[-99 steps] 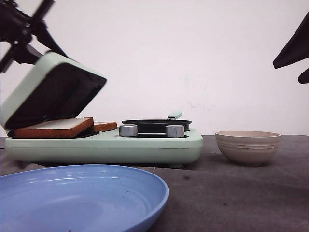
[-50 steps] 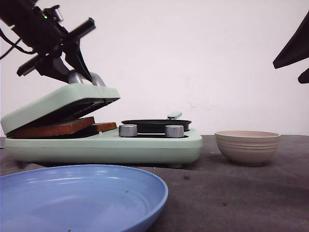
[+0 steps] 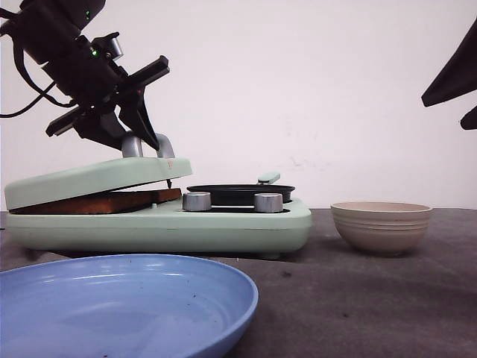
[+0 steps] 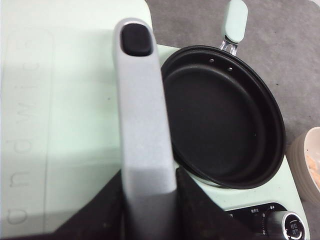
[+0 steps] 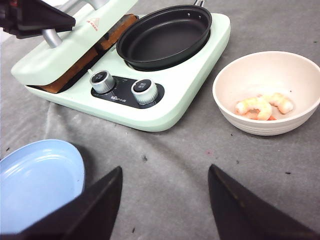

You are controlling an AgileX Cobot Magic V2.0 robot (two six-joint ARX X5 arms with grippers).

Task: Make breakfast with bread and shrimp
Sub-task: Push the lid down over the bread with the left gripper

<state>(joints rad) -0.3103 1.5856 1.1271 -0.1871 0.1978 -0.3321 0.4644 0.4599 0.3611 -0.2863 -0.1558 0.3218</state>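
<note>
The mint lid [image 3: 97, 177] lies low over the bread in the sandwich maker [image 3: 104, 203], so my left gripper needs to let go.
The bread shows only as brown crust edges [image 3: 97, 201] under the mint lid [image 3: 97, 177] of the sandwich maker; it also shows in the right wrist view [image 5: 111, 39]. My left gripper [image 3: 146, 143] is shut on the lid's silver handle [image 4: 142, 110], its fingers [image 4: 197, 210] on either side of it. The lid lies low on the bread, a thin gap left. The shrimp [image 5: 265, 106], a few pinkish pieces, lie in the beige bowl [image 5: 222, 102]. My right gripper [image 5: 165, 172] is open and empty, high above the grey cloth.
A black pan [image 5: 165, 35] sits on the maker's right half, with two silver knobs [image 5: 145, 91] in front. A blue plate [image 3: 127, 306] lies at the near left. The beige bowl [image 3: 381, 224] stands right of the maker.
The lid has swung down from wide open to almost flat on the bread, my left gripper coming down with its handle. The right arm has not moved.
</note>
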